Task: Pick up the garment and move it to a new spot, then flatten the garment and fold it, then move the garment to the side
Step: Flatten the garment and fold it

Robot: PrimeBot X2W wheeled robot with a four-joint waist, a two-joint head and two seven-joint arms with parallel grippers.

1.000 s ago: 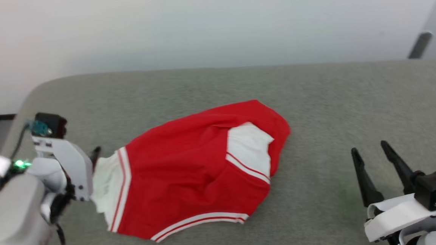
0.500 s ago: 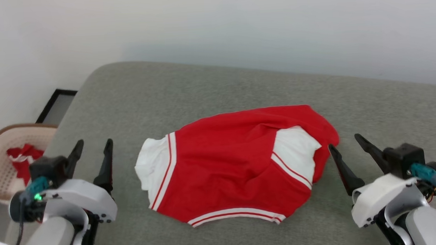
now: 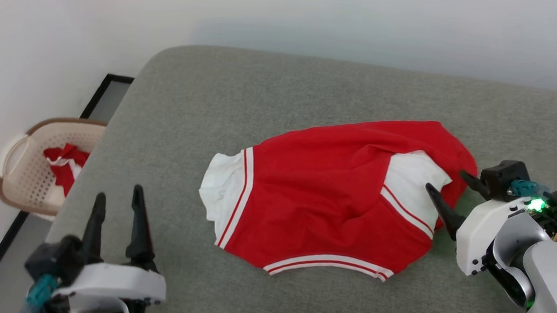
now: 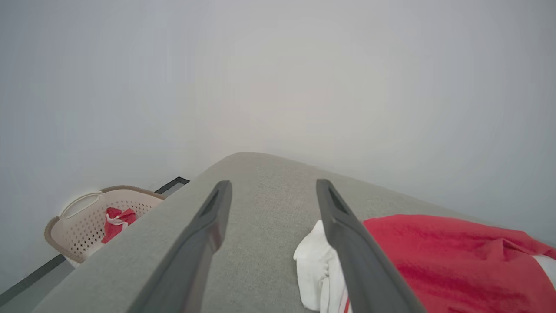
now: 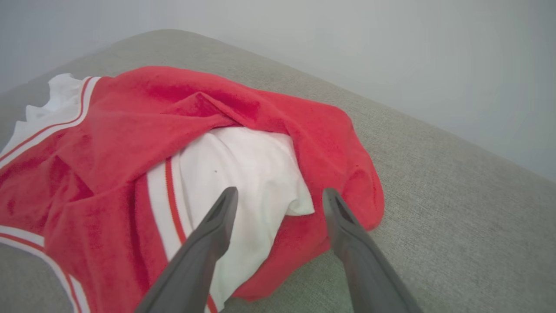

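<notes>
I should next grab the garment point(image 3: 329, 197) with my right gripper by the end point(image 3: 457, 187) of its white sleeve, so that I can move and flatten it.
The garment point(image 3: 329, 197), a red shirt with white sleeves and striped trim, lies bunched and partly folded over itself on the grey cushioned surface point(image 3: 255, 100). My left gripper point(image 3: 116, 199) stands open at the lower left, well apart from the white sleeve point(image 3: 220, 196). In the left wrist view the open left gripper point(image 4: 271, 187) points past that sleeve point(image 4: 315, 269). My right gripper point(image 3: 447, 181) is open at the garment's right edge. Seen from the right wrist, the right gripper point(image 5: 280, 195) hovers over the other white sleeve point(image 5: 243, 174), nothing held.
A beige perforated laundry basket point(image 3: 23, 177) stands on the floor at the left, with red and white cloth point(image 3: 63, 162) inside. A white wall runs behind the surface. The surface's left edge drops beside the basket point(image 4: 82, 221).
The head camera has swung left, bringing the basket into view. The left gripper drew away from the white sleeve. The right gripper has come up to the garment's right edge.
</notes>
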